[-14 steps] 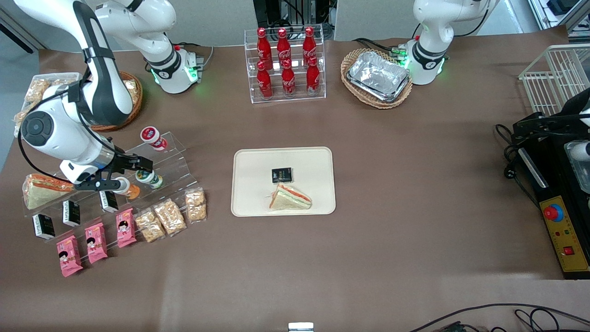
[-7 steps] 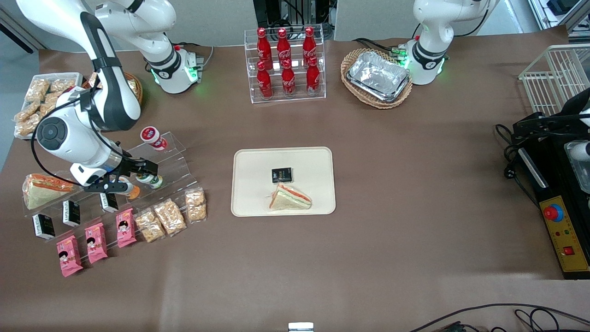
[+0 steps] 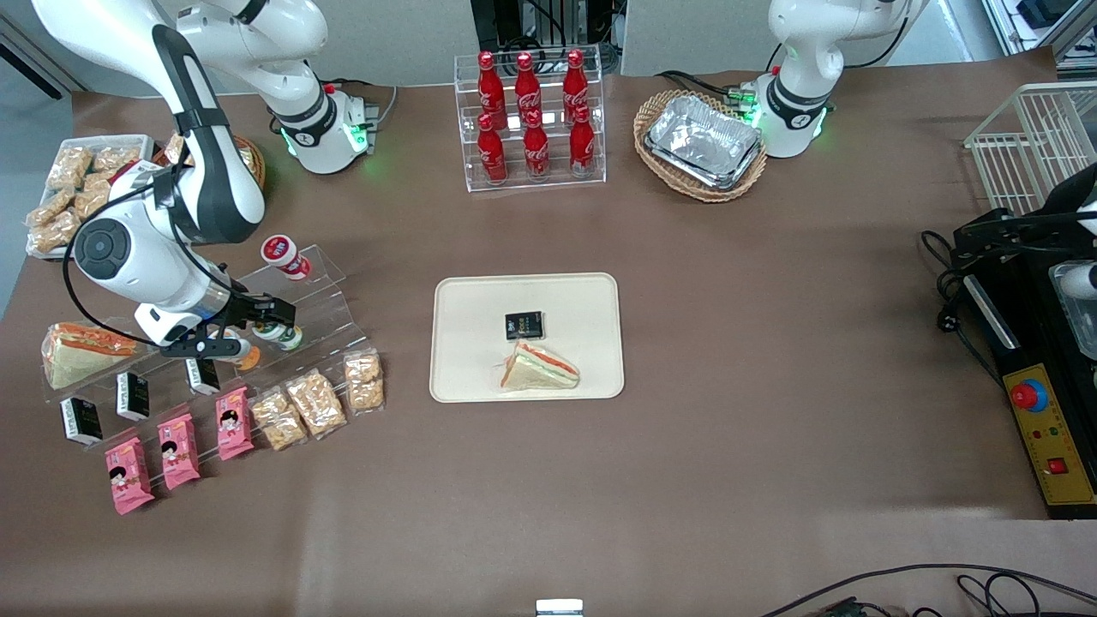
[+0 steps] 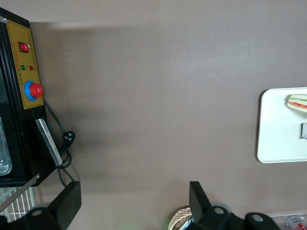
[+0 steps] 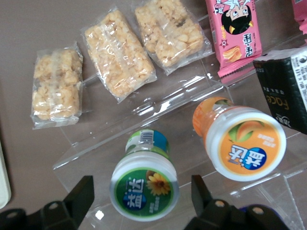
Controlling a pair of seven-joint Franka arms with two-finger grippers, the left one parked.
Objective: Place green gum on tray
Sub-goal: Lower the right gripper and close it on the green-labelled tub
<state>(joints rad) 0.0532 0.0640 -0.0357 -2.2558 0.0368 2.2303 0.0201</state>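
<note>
The green gum needs to go on the cream tray, so my right gripper should grip it by its round lid (image 5: 145, 188) next.
The green gum (image 3: 280, 334) is a small white bottle lying on its side on a step of the clear acrylic stand (image 3: 326, 287), green lid toward my wrist camera (image 5: 144, 192). My right gripper (image 3: 253, 328) is open at the stand, with one finger on each side of the lid and a gap between each finger and the lid (image 5: 141, 194). It holds nothing. The cream tray (image 3: 467, 300) lies flat at the table's middle, toward the parked arm's end from the stand, and its edge also shows in the left wrist view (image 4: 273, 139).
An orange-lidded bottle (image 5: 244, 148) lies beside the green gum on the stand. A red-lidded bottle (image 3: 281, 254) sits on a higher step. Snack packets (image 3: 317, 401) lie nearer the camera. A sandwich (image 3: 538, 367) and a black packet (image 3: 524, 325) are on the tray.
My right gripper has moved down a little toward the green gum and now straddles its lid. The arm's elbow has swung with it. The gum has not moved.
</note>
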